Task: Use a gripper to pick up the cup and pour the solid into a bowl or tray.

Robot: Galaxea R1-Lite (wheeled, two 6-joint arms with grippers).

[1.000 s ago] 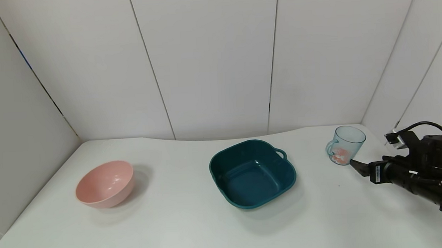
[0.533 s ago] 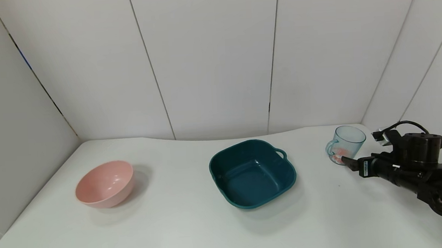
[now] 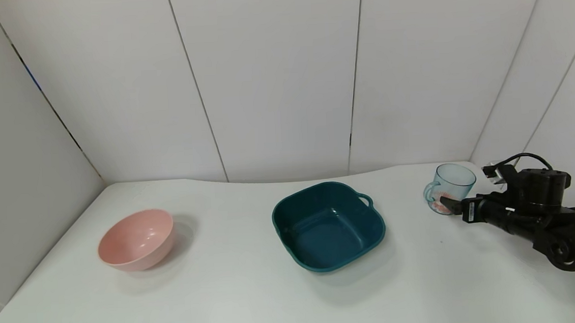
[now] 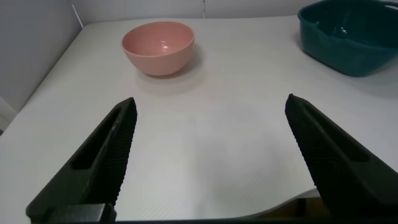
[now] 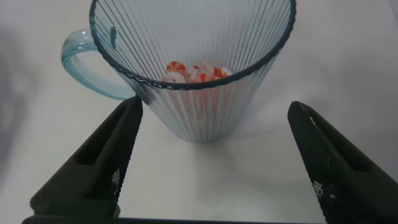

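Note:
My right gripper needs to move toward the cup's ribbed side (image 3: 450, 192) (image 5: 208, 112) before it closes. Its fingers stop short of the cup and would miss it now.
The light-blue translucent cup (image 3: 450, 186) stands upright at the table's far right, its handle towards the teal dish. The orange-red and white solid (image 5: 196, 73) lies in its bottom. My right gripper (image 3: 453, 201) is open and low at the cup's base. In the right wrist view (image 5: 214, 107) its fingers (image 5: 112, 155) stand wide on either side of the cup (image 5: 193, 56) without touching it. The dark teal dish (image 3: 329, 226) sits empty at mid-table. My left gripper (image 4: 210, 102) is open and empty over the table's near left edge, out of the head view.
A round pink bowl (image 3: 136, 240) sits at the left, also in the left wrist view (image 4: 158, 46) with the teal dish (image 4: 348, 37). White wall panels close the back and sides. The white table (image 3: 235, 292) ends close behind the cup.
My right gripper has moved forward and left along the table to the cup, its fingers now on either side of the base. Cup, dish and bowl have not moved.

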